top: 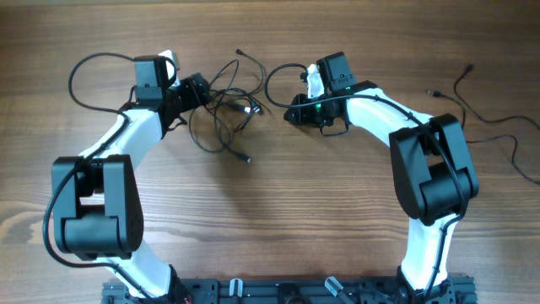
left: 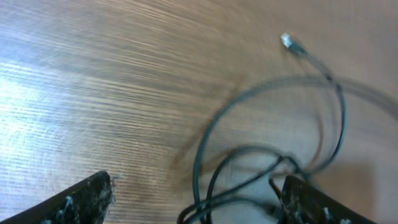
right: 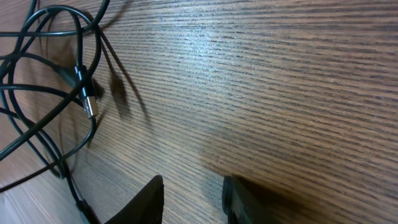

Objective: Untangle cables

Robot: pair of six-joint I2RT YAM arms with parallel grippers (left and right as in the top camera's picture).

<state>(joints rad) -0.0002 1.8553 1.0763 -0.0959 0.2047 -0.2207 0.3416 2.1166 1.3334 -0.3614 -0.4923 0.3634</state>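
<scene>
My left gripper needs to come down before it closes on the loops of cable, because its fingertips are above the tangle and the loops lie below them.
The cables (top: 224,108) are thin black cords bunched in a tangle at the middle back of the table, with a loose plug end (top: 247,159) trailing toward the front. My left gripper (top: 201,87) sits at the tangle's left edge, open wide. In the left wrist view, loops of cable (left: 249,168) lie between its fingers (left: 81,202), close to the right one, and a silver plug (left: 289,42) lies beyond. My right gripper (top: 289,111) stands just right of the tangle. It is open a little, with only bare wood in the gap (right: 193,183). The cables (right: 43,93) lie to its left.
Another thin black cable (top: 481,108) lies apart at the far right of the wooden table (top: 278,211), running toward the right edge. The left arm's own thicker cable (top: 84,72) loops at the back left. The arm bases stand at the front edge.
</scene>
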